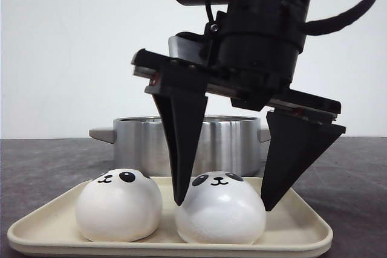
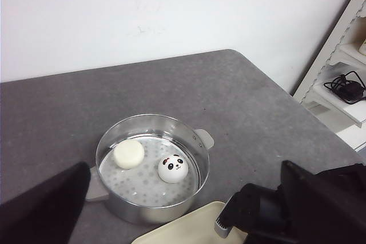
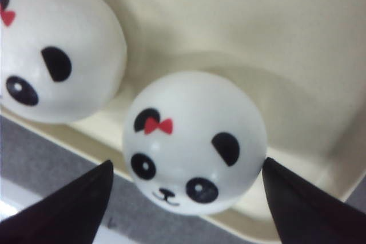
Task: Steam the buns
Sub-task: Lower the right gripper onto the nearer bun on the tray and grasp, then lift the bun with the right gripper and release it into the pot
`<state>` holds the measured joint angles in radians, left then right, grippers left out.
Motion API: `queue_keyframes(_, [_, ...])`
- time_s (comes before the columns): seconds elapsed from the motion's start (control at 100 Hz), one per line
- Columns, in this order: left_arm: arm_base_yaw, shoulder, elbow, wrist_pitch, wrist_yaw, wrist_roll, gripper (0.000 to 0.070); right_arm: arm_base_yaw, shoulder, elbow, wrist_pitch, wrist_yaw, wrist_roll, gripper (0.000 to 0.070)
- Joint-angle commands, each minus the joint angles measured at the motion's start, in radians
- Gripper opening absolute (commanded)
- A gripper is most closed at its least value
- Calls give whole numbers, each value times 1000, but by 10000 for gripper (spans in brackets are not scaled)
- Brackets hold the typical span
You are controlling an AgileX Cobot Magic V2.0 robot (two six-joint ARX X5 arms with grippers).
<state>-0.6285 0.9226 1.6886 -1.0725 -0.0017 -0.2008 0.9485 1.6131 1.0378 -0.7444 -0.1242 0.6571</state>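
My right gripper's fingers stand beside the red-bowed bun's white sides, and closing now would catch the bun. It is time for my right gripper to close on the bun.
Two white panda-faced buns sit on a cream tray (image 1: 302,234): one on the left (image 1: 119,205) and one on the right (image 1: 221,209). My right gripper (image 1: 222,206) is open, with one black finger on each side of the right bun, tips near tray level. In the right wrist view the gripper (image 3: 187,163) straddles this red-bowed bun (image 3: 194,141), with the other bun (image 3: 57,50) beside it. A steel pot (image 1: 224,143) stands behind the tray. It holds a face-up panda bun (image 2: 173,168) and a bun with only a plain cream face showing (image 2: 128,154). My left gripper (image 2: 185,164) is open and empty above the pot.
The grey table (image 2: 240,101) ends at a white wall behind. A white shelf with a black cable (image 2: 343,87) stands past the table's right edge. The right arm's black body (image 2: 274,215) is over the tray corner (image 2: 189,227) near the pot.
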Motion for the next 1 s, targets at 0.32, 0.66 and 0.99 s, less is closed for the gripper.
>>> queue_keyframes(0.32, [-7, 6, 21, -6, -3, 10, 673, 11, 27, 14, 10, 24, 16, 1])
queue_keyframes(0.66, [-6, 4, 21, -20, -3, 10, 673, 18, -106, 129, -27, 79, 10, 0])
queue_keyframes(0.99, [-7, 6, 21, -2, -3, 10, 673, -85, -131, 462, -11, 184, -122, 0])
